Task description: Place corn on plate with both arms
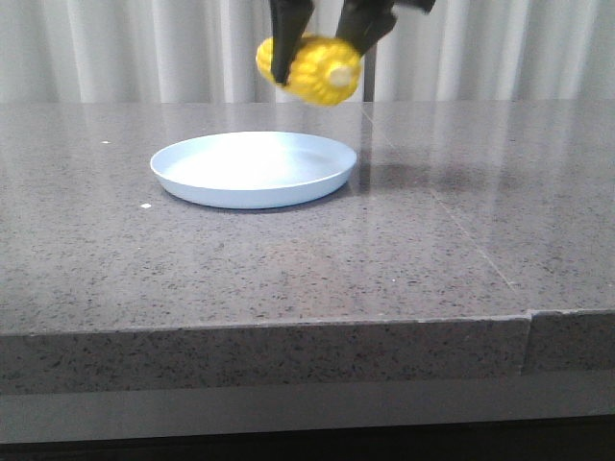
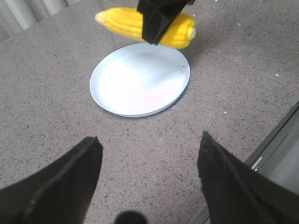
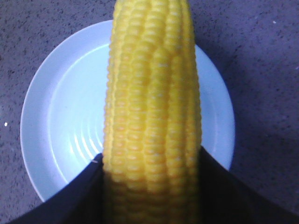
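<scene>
The yellow corn hangs above the pale blue plate; I need to lower it onto the plate before my right gripper lets go.
The yellow corn hangs in the air above the far right rim of the pale blue plate. My right gripper is shut on the corn, one black finger on each side. In the right wrist view the corn runs lengthways between the fingers, with the plate directly below. My left gripper is open and empty, high over bare table short of the plate. From there I see the corn held beyond the plate. The left gripper is out of the front view.
The grey speckled stone table has a front edge close to the camera and a seam running on the right. A pale curtain hangs behind. The table's edge shows near the left gripper.
</scene>
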Controlling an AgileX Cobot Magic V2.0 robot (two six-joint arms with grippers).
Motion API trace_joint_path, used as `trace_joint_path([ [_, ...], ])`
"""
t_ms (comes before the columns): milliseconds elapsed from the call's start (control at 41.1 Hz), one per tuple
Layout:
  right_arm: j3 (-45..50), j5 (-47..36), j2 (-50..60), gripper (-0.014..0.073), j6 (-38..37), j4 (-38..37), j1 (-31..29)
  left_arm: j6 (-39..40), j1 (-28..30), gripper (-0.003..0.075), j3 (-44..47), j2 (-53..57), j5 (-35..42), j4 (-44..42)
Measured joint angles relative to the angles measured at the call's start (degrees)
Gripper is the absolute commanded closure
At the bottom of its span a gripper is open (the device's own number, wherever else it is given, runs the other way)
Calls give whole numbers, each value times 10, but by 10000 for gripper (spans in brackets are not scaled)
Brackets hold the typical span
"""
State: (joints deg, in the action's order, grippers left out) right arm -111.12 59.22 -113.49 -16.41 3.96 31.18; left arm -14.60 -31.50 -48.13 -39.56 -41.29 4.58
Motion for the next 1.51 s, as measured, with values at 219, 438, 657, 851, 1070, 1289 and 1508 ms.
trace_joint_path([
  [219, 0, -47, -57, 277, -45, 24, 17, 0, 0, 283, 0, 0, 0, 0],
  [438, 0, -59, -75, 20, -49, 35, 23, 0, 0, 283, 0, 0, 0, 0],
  [657, 0, -33, -37, -8, -48, -11, 23, 0, 0, 283, 0, 0, 0, 0],
  [851, 8, 7, 59, -8, 7, -45, 29, 0, 0, 283, 0, 0, 0, 0],
  [1070, 121, 27, 208, -8, 110, -40, 34, 0, 0, 283, 0, 0, 0, 0],
  [1289, 260, 27, 385, -8, 136, -37, 34, 0, 0, 283, 0, 0, 0, 0],
  [1508, 371, 27, 549, -8, 138, -37, 34, 0, 0, 283, 0, 0, 0, 0],
])
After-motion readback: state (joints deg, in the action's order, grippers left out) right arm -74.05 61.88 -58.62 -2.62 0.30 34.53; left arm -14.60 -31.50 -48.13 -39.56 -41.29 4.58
